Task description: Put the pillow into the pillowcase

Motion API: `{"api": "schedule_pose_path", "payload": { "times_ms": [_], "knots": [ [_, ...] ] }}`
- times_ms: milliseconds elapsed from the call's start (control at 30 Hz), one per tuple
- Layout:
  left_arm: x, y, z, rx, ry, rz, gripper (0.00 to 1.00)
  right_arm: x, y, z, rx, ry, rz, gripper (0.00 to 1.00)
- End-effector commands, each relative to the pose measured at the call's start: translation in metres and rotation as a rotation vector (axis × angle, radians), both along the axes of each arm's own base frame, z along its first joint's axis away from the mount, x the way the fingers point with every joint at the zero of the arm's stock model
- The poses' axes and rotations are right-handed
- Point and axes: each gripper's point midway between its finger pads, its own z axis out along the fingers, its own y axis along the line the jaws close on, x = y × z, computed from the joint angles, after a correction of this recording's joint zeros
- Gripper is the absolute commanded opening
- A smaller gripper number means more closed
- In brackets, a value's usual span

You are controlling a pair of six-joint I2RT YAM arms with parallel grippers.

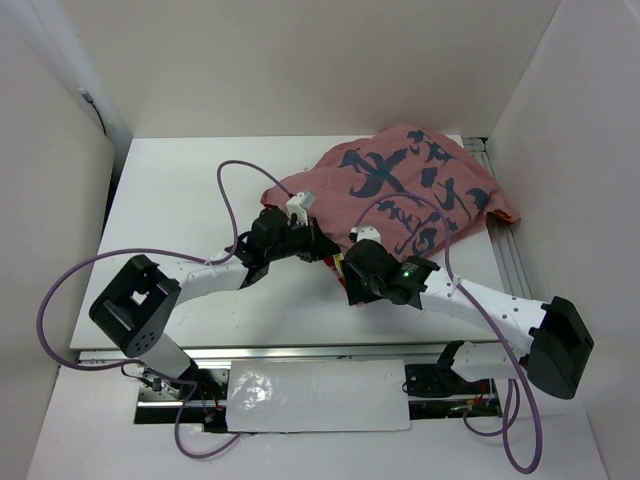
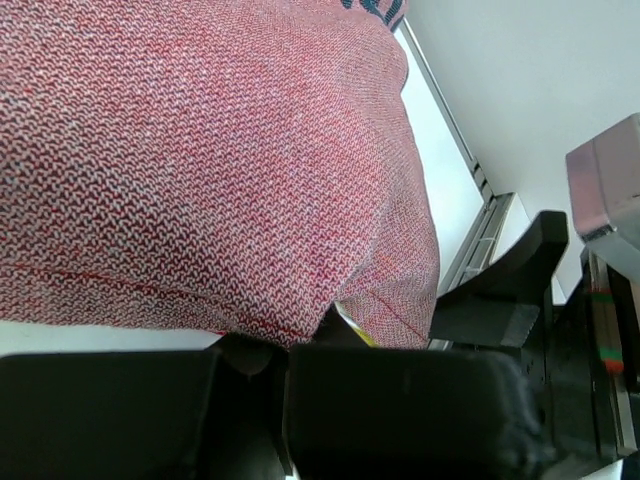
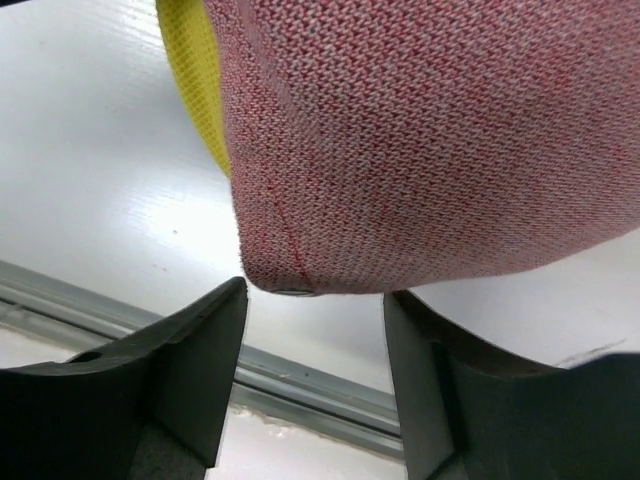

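Observation:
My right gripper grabs the pillowcase (image 3: 430,140) by its corner at the snap (image 3: 285,268) next, since the opening stays free for the pillow.
The pillowcase (image 1: 420,190) lies bulging at the back right of the table, its dull pink face with dark calligraphy turned up. My left gripper (image 1: 303,238) sits at its near left edge. In the left wrist view that gripper (image 2: 280,350) is shut on the red hem of the pillowcase (image 2: 200,150). A sliver of the pillow (image 2: 356,330) shows yellow beside it. My right gripper (image 1: 355,265) is at the near edge too. In the right wrist view this gripper (image 3: 315,297) stands open just under a hanging corner of the pillowcase (image 3: 430,140), with the pillow's yellow edging (image 3: 195,90) peeking out.
A metal rail (image 1: 505,255) runs along the table's right side, and another rail (image 3: 300,385) crosses below the right fingers. White walls close in the back and sides. Purple cables (image 1: 235,200) loop over the table. A white sheet (image 1: 315,395) lies between the arm bases.

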Motion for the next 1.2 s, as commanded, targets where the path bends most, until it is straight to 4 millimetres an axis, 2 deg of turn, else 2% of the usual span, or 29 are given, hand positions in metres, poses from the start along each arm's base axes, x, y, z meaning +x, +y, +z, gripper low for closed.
{"api": "schedule_pose_path", "payload": {
  "times_ms": [0, 33, 100, 133, 233, 300, 367, 400, 433, 467, 500, 533, 600, 633, 667, 700, 733, 767, 800, 833, 867, 900, 933, 967, 1000, 1033, 1067, 1133, 1167],
  "knots": [
    [0.022, -0.007, 0.069, -0.118, -0.188, 0.043, 0.00, 0.014, -0.003, 0.014, -0.003, -0.075, -0.060, 0.59],
    [0.022, -0.007, 0.069, -0.118, -0.188, 0.043, 0.00, 0.017, -0.006, 0.014, -0.009, -0.091, -0.088, 0.50],
    [0.025, -0.004, 0.073, -0.115, -0.205, 0.061, 0.00, 0.023, -0.015, 0.019, -0.039, -0.117, -0.138, 0.40],
    [0.025, -0.004, 0.073, -0.115, -0.205, 0.061, 0.00, 0.027, -0.015, 0.023, -0.034, -0.136, -0.161, 0.26],
    [0.025, -0.004, 0.072, -0.110, -0.212, 0.059, 0.00, 0.034, -0.025, 0.029, -0.062, -0.177, -0.225, 0.00],
    [0.025, -0.004, 0.073, -0.115, -0.205, 0.061, 0.00, 0.031, -0.016, 0.038, -0.021, -0.164, -0.181, 0.00],
    [0.028, -0.005, 0.071, -0.112, -0.203, 0.070, 0.00, 0.024, 0.005, 0.054, 0.053, -0.140, -0.094, 0.00],
    [0.030, -0.007, 0.062, -0.104, -0.181, 0.071, 0.00, 0.019, 0.013, 0.062, 0.084, -0.133, -0.035, 0.00],
    [0.032, -0.009, 0.061, -0.109, -0.168, 0.073, 0.00, 0.004, 0.037, 0.069, 0.166, -0.085, 0.075, 0.00],
    [0.035, -0.010, 0.062, -0.126, -0.171, 0.086, 0.00, -0.005, 0.051, 0.082, 0.228, -0.086, 0.149, 0.00],
    [0.038, -0.013, 0.055, -0.133, -0.147, 0.091, 0.03, -0.023, 0.066, 0.093, 0.303, -0.052, 0.264, 0.00],
    [0.040, -0.014, 0.054, -0.145, -0.145, 0.093, 0.07, -0.027, 0.079, 0.108, 0.377, -0.073, 0.330, 0.00],
    [0.043, -0.020, 0.065, -0.191, -0.182, 0.081, 0.25, -0.041, 0.097, 0.139, 0.495, -0.096, 0.440, 0.00],
    [0.041, -0.021, 0.070, -0.210, -0.184, 0.072, 0.66, -0.050, 0.106, 0.163, 0.575, -0.129, 0.521, 0.00],
    [0.041, -0.021, 0.070, -0.215, -0.177, 0.073, 0.89, -0.058, 0.109, 0.187, 0.637, -0.168, 0.583, 0.00],
    [0.041, -0.021, 0.070, -0.215, -0.177, 0.073, 0.89, -0.056, 0.112, 0.194, 0.657, -0.192, 0.588, 0.00],
    [0.042, -0.020, 0.071, -0.207, -0.183, 0.081, 0.99, -0.059, 0.112, 0.212, 0.696, -0.238, 0.620, 0.00],
    [0.038, -0.017, 0.073, -0.205, -0.181, 0.081, 1.00, -0.060, 0.115, 0.224, 0.724, -0.272, 0.642, 0.00],
    [0.039, -0.014, 0.076, -0.195, -0.195, 0.094, 1.00, -0.059, 0.115, 0.224, 0.719, -0.278, 0.648, 0.00],
    [0.036, -0.008, 0.062, -0.160, -0.173, 0.110, 1.00, -0.059, 0.115, 0.232, 0.725, -0.298, 0.655, 0.00],
    [0.034, -0.004, 0.061, -0.150, -0.165, 0.120, 1.00, -0.055, 0.113, 0.228, 0.703, -0.306, 0.637, 0.00],
    [0.029, 0.002, 0.071, -0.153, -0.185, 0.128, 1.00, -0.051, 0.111, 0.231, 0.694, -0.317, 0.617, 0.00],
    [0.028, 0.009, 0.072, -0.145, -0.182, 0.155, 1.00, -0.047, 0.111, 0.229, 0.676, -0.315, 0.597, 0.00],
    [0.021, 0.018, 0.059, -0.103, -0.160, 0.169, 1.00, -0.041, 0.108, 0.219, 0.637, -0.303, 0.560, 0.00],
    [0.018, 0.025, 0.059, -0.093, -0.156, 0.188, 1.00, -0.039, 0.108, 0.218, 0.631, -0.309, 0.549, 0.00],
    [0.014, 0.038, 0.077, -0.097, -0.190, 0.231, 1.00, -0.038, 0.106, 0.215, 0.618, -0.304, 0.539, 0.00],
    [0.007, 0.050, 0.058, -0.029, -0.143, 0.257, 1.00, -0.035, 0.106, 0.209, 0.599, -0.293, 0.527, 0.00],
    [-0.001, 0.068, 0.055, 0.010, -0.123, 0.311, 1.00, -0.033, 0.105, 0.204, 0.587, -0.291, 0.515, 0.00],
    [-0.006, 0.085, 0.057, 0.019, -0.134, 0.366, 1.00, -0.030, 0.104, 0.204, 0.580, -0.299, 0.501, 0.00]
  ]
}}
